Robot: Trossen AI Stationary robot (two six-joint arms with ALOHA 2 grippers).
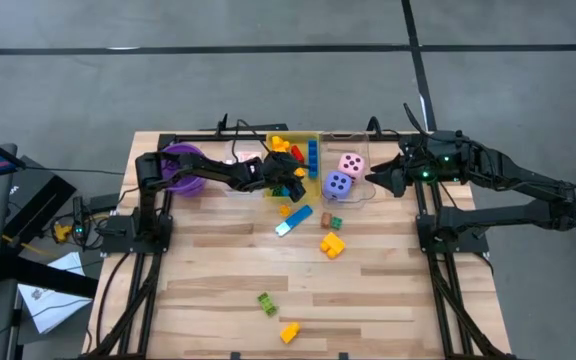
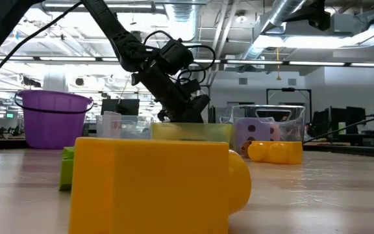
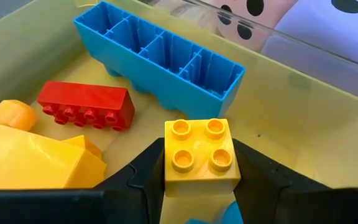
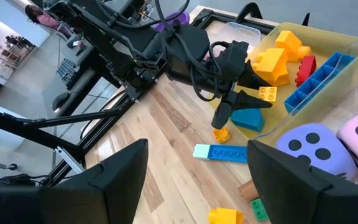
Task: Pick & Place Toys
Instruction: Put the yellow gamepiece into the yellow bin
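Observation:
The small yellow brick is held over the yellow bin, beside the long blue brick, so it is time for my left gripper to open now.
My left gripper reaches into the yellow bin at the table's far middle and is shut on a small yellow four-stud brick. Below it in the bin lie a long blue brick with its hollow side up, a red brick and yellow-orange pieces. The pink die and the purple die sit in the clear bin beside it. My right gripper hangs open to the right of the bins, with nothing between its fingers. My left gripper pinches the yellow brick by two opposite side walls between its two fingers. The fingers slant down into the bin from the table's left. The brick is held clear above the bin's floor with its studded top facing up toward the wrist.
Loose toys lie on the wood in front of the bins: a blue brick, a yellow piece, a small brown-green piece, a green brick and a yellow brick. A purple bucket stands at the far left.

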